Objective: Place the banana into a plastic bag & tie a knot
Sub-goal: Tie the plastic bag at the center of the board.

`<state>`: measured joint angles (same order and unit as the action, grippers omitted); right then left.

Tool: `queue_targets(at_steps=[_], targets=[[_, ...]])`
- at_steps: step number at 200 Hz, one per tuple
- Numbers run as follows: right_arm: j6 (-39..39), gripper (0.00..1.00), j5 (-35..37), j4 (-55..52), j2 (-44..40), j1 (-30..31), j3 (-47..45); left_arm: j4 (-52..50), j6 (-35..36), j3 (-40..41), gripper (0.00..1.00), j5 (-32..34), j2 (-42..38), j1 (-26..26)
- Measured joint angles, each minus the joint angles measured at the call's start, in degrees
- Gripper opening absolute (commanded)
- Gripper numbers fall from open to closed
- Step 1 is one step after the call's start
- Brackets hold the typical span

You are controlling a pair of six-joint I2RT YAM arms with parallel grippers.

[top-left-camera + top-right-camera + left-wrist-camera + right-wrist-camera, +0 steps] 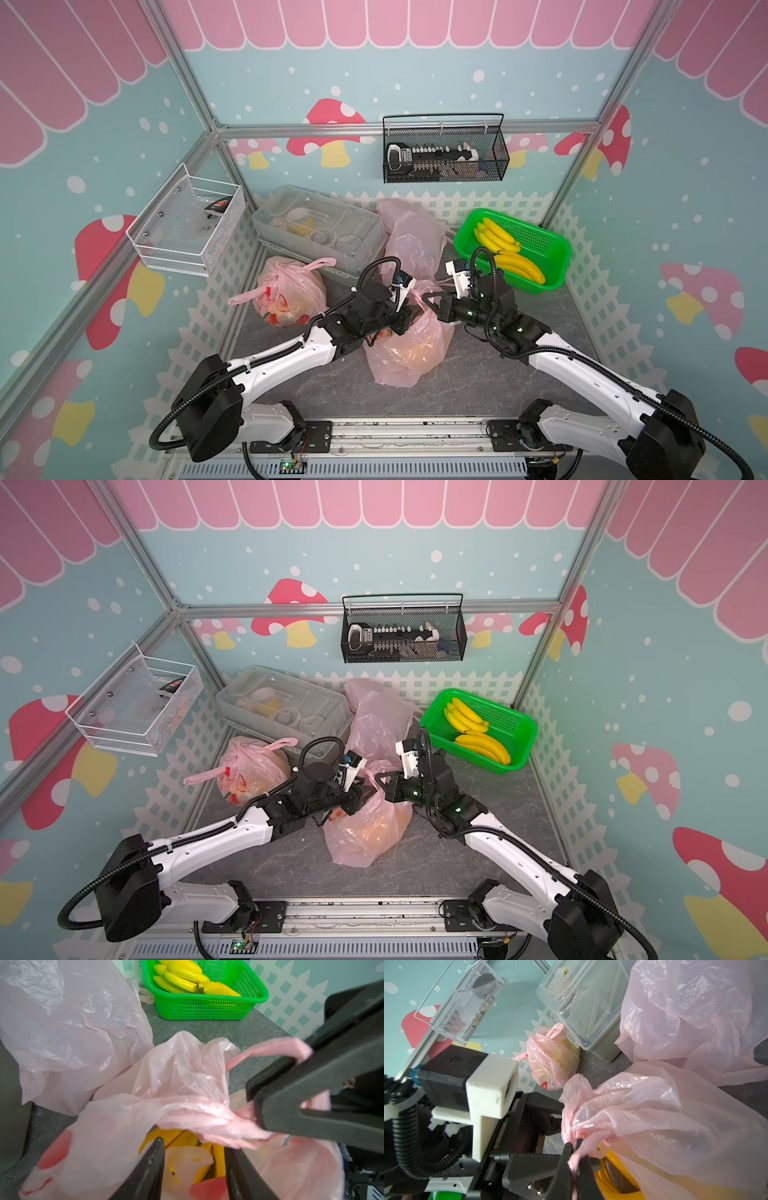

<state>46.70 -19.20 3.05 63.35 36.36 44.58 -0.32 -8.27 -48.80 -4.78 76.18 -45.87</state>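
Note:
The left gripper reaches the bag's opening next and grips loose plastic beneath the twisted handle, so the handle loop stays free to tie the knot.
The pink plastic bag (409,351) (365,831) lies at mid table. A yellow banana (184,1138) (612,1182) shows through its mouth. My right gripper (428,297) (574,1146) is shut on a twisted handle (579,1153) of the bag and holds it up. In the left wrist view this gripper (256,1095) fills the side, and a second handle loop (268,1048) runs over it. My left gripper (410,312) (193,1146) hangs over the bag's mouth. It is open, and loose plastic and the banana show in the gap between its fingers.
A green basket (536,241) with more bananas (500,239) stands at the back right. Empty pink bags (411,239) lie behind the arms, beside a clear lidded box (320,228). A knotted pink bag (286,293) sits at the left. Mesh baskets (187,226) (444,156) hang on the walls.

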Motion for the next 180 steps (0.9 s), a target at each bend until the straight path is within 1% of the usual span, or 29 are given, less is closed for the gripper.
queue_targets(at_steps=[27, 54, 66, 85, 111, 124, 146, 180], targets=[[0.0, 0.0, 0.0, 0.0, 0.0, 0.0, 0.0, 1.4, 0.4, -0.3, 0.5, -1.1, 1.0, 0.0], [0.0, 0.0, -0.2, 0.3, 0.4, 0.0, -0.2, 2.1, 1.1, -0.7, 0.46, -2.1, 1.7, 0.0], [0.0, 0.0, -0.3, 0.4, 0.7, 0.0, -0.4, 2.4, 1.2, -1.0, 0.42, -2.4, 1.9, 0.0], [0.0, 0.0, -0.4, 0.5, 1.0, 0.0, -0.5, 2.9, 1.5, -1.5, 0.33, -2.7, 2.2, 0.0], [0.0, 0.0, -0.3, 0.9, 1.0, -0.1, -0.6, 3.0, 1.7, -1.9, 0.17, -3.3, 2.7, 0.0], [0.0, 0.0, -0.3, 0.9, 1.0, 0.0, -0.6, 3.0, 1.8, -2.0, 0.11, -3.4, 2.8, 0.0], [-0.1, 0.0, -0.2, 0.8, 1.0, 0.0, -0.6, 3.0, 1.9, -2.0, 0.06, -3.6, 3.0, 0.1], [-0.9, 0.0, 0.7, -0.1, 0.5, 0.0, -0.6, 2.9, 2.0, -2.0, 0.04, -3.6, 3.0, 0.1]])
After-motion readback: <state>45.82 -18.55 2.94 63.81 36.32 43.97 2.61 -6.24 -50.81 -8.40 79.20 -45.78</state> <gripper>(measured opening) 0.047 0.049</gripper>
